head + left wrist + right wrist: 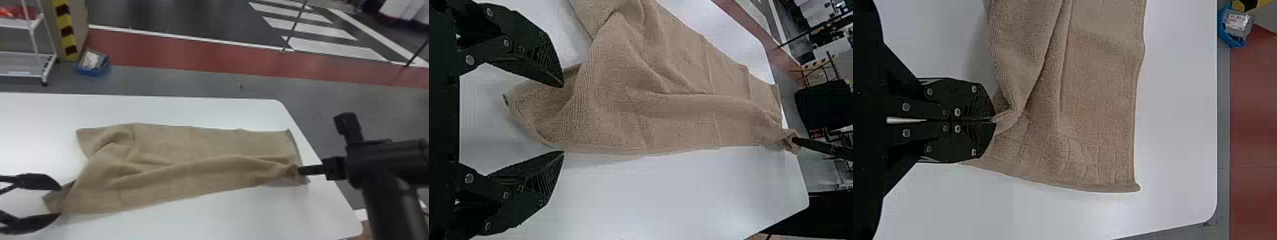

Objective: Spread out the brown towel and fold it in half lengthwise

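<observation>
The towel lies slack [172,159] across the table. My left gripper needs to take hold of the towel next by the corner [53,203] that points out between the gripper's open fingers.
The brown towel [191,150] lies rumpled across the white table, a long raised fold running along it and its left end bunched up. At its near right corner, the right gripper [300,170] is shut on the cloth; in the right wrist view, the right gripper [994,120] pinches a gathered bit of the towel [1098,95]. The left gripper [60,201] stands open at the towel's near left corner, a finger on either side. In the left wrist view, that towel corner [536,107] points in between the fingertips of the left gripper [563,119], not clamped.
The white table [191,110] has its rounded right edge just beyond the towel's right end. Past the far edge, a blue bin [93,65] stands on the floor near a white wheeled rack [24,76] and a striped post [66,30].
</observation>
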Tool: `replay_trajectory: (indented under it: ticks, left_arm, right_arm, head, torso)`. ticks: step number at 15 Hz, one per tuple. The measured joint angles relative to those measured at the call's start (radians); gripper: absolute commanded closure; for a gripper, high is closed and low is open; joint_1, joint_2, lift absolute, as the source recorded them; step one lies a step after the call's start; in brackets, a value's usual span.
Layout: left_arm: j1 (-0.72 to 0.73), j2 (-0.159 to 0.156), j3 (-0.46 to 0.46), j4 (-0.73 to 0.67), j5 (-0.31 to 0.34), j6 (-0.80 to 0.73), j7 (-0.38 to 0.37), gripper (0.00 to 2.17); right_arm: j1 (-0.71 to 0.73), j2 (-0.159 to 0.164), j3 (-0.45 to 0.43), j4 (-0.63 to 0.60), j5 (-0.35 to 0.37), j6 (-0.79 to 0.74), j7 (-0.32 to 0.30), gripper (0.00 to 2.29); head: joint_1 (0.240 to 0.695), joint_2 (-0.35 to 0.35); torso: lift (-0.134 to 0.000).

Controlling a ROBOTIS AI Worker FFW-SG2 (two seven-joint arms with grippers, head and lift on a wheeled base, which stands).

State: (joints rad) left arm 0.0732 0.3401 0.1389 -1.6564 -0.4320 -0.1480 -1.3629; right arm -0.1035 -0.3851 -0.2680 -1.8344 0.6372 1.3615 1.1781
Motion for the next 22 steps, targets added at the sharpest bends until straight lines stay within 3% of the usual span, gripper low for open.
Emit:
replay_trajectory:
  ticks: [8, 10, 13, 15, 22]
  left_arm:
    - [-0.031, 0.012, -0.011, 0.060, -0.002, -0.031, 0.004, 0.62]
    - [-0.034, 0.015, -0.013, 0.064, -0.006, -0.031, 0.004, 1.00]
    - [-0.044, 0.016, -0.013, 0.076, -0.014, -0.027, 0.002, 1.01]
    - [-0.049, 0.016, -0.015, 0.083, -0.028, -0.022, -0.006, 1.40]
    - [-0.070, 0.018, 0.021, 0.074, -0.013, 0.031, -0.006, 1.41]
  right_arm:
    - [0.007, 0.007, -0.005, -0.015, 0.009, 0.034, 0.002, 1.52]
    - [0.007, 0.008, -0.005, -0.015, 0.009, 0.036, 0.002, 1.52]
    - [0.006, 0.008, -0.008, -0.016, 0.008, 0.034, 0.002, 1.52]
    - [0.005, 0.008, -0.012, -0.016, 0.007, 0.034, 0.002, 1.52]
    - [0.013, 0.008, -0.026, -0.020, 0.007, 0.036, 0.003, 1.52]
  head:
    - [0.695, -0.292]
    - [0.695, -0.291]
    - [0.695, -0.287]
    - [0.695, -0.286]
    - [0.695, -0.267]
  torso:
    - [-0.124]
    - [-0.124]
    - [-0.124]
    - [-0.124]
    - [-0.124]
